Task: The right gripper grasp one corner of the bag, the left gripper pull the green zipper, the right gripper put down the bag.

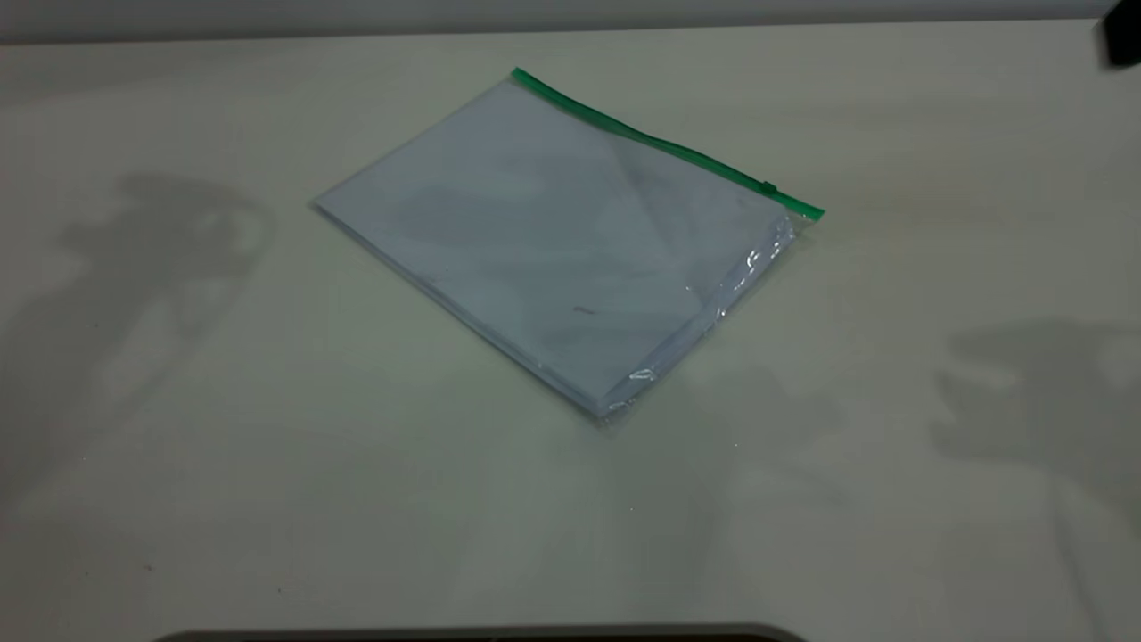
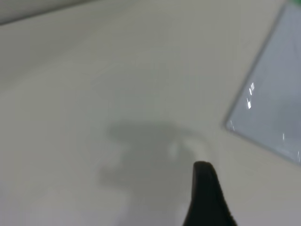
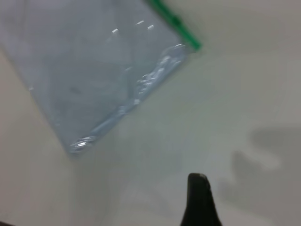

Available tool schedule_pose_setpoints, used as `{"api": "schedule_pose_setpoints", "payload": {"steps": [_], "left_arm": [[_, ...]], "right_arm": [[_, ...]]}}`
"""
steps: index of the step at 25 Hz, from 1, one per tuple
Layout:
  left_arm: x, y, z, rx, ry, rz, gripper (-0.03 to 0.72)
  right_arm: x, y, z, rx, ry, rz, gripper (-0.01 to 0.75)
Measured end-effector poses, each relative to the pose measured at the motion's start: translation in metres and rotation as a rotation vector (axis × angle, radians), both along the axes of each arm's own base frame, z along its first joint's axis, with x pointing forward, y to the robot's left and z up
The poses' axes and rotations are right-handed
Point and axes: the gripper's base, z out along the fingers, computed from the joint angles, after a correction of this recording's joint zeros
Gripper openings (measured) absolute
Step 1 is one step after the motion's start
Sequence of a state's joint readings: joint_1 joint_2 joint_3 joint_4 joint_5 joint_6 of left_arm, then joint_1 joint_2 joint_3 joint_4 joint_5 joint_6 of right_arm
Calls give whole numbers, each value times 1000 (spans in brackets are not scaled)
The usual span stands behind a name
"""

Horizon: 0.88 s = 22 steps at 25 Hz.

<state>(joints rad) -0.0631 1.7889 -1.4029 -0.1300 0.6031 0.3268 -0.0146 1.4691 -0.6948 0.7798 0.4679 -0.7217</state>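
The green zipper must stay free to be pulled, so I need to grab the bag with my right gripper by its clear corner next to the slider.
The bag lies flat on the table, a clear pouch with pale blue-white sheets inside. The green zipper runs along its far long edge, with the small slider tab near the right end. Only the right gripper's tip shows in the exterior view, at the upper right edge; both grippers' shadows fall on the table at left and right. In the left wrist view, my left gripper is a dark tip above bare table, apart from a bag corner. In the right wrist view, my right gripper hovers above the table, apart from the bag and the zipper's end.
A black part shows at the far right edge of the exterior view. A dark rim runs along the table's near edge. Bare table surrounds the bag on all sides.
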Motion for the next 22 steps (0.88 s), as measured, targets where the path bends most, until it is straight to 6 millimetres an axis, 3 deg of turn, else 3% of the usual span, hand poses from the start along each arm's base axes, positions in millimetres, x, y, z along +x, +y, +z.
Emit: {"api": "schedule_pose_setpoints", "payload": {"steps": [9,16,22], "left_arm": [[22,-29,-54,-61,213,-84,561],[24,-38,-72,-128,280,-96,561],[24,-47,-83,-131,305,-121,561]], "right_arm": [[55,16,-71,166,57,126,578],[88,22,-129,244,117,167,578],[111,27,-166,304,150,195,578]]}}
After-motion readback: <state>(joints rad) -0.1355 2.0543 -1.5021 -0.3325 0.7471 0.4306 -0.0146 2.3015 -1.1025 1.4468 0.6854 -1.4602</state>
